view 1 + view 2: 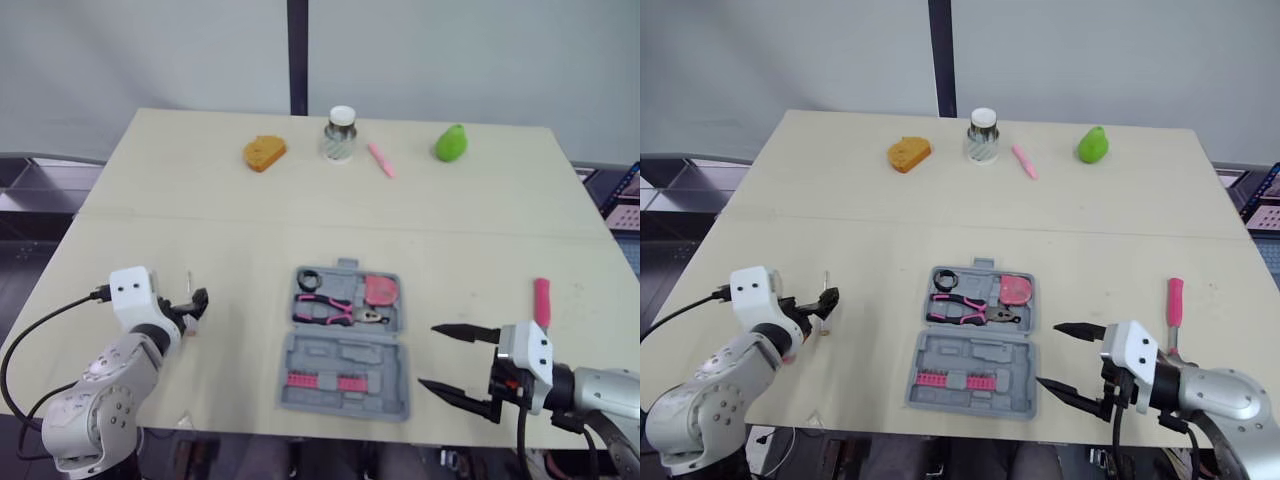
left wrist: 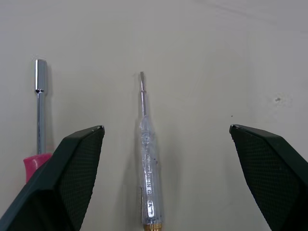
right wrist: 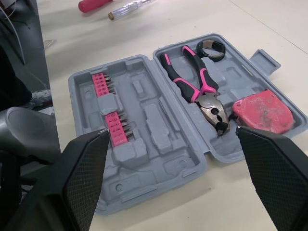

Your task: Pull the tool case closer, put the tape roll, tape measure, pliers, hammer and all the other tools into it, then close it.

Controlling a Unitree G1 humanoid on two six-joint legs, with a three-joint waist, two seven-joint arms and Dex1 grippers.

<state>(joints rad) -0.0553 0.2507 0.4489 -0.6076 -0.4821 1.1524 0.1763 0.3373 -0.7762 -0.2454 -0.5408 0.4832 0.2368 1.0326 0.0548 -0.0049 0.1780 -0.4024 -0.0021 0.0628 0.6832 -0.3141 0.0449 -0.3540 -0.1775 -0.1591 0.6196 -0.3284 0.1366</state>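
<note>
The screwdriver needs to go into the case, so my left gripper should grab it by its clear handle next. Its narrow metal tip is bare at one end.
The grey tool case lies open near the table's front edge. Its far half holds a black tape roll, pink-handled pliers and a red tape measure; pink bits sit in the near half. My right gripper is open just right of the case, with nothing between its fingers. A pink-handled tool lies beyond it. My left gripper is open low over the table at the left, and a clear-handled screwdriver lies between its fingers. Beside that lies a pink-handled nut driver.
Along the far side of the table stand an orange bread-shaped item, a jar with a white lid, a pink pen and a green pear. The table's front edge runs just below the case.
</note>
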